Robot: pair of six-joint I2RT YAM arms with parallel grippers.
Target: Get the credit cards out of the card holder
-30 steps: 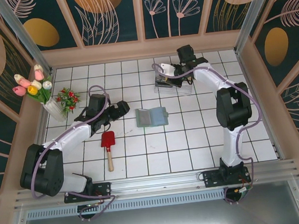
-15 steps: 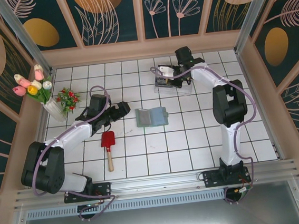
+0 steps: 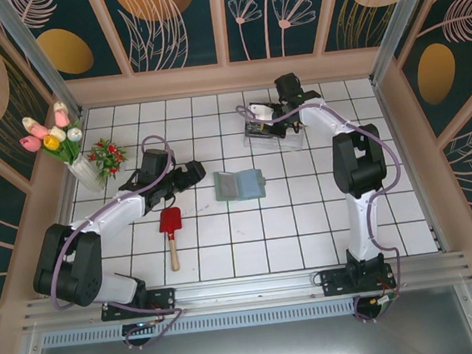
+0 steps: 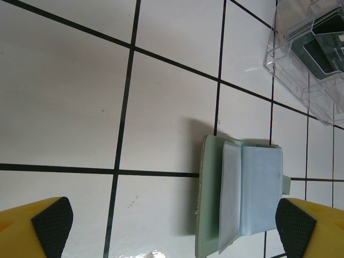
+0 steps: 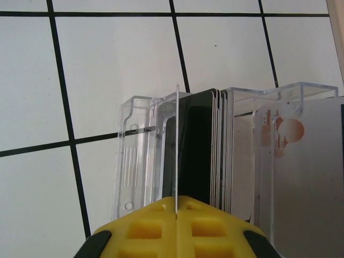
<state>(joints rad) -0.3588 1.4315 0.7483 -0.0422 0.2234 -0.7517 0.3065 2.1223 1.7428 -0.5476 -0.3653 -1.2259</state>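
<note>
The credit card's edge runs beside the standing cards inside the plastic box, so the card would rest there. It is now time for my right gripper to open.
The card holder lies open on the white tiles at mid-table, its blue-grey inside facing up. No card shows in its pockets. My left gripper hovers just left of it, open, its black pads wide apart with nothing between them. At the back, my right gripper is shut on a thin credit card, seen edge-on. It holds the card upright over a clear plastic box in which several cards stand.
A red trowel lies near the left arm. A vase of tulips and a small pot of red flowers stand at the far left. The clear box sits at the back, and walls close in three sides.
My right gripper has shifted slightly left over the clear box with the card still in it. The left arm has barely moved.
</note>
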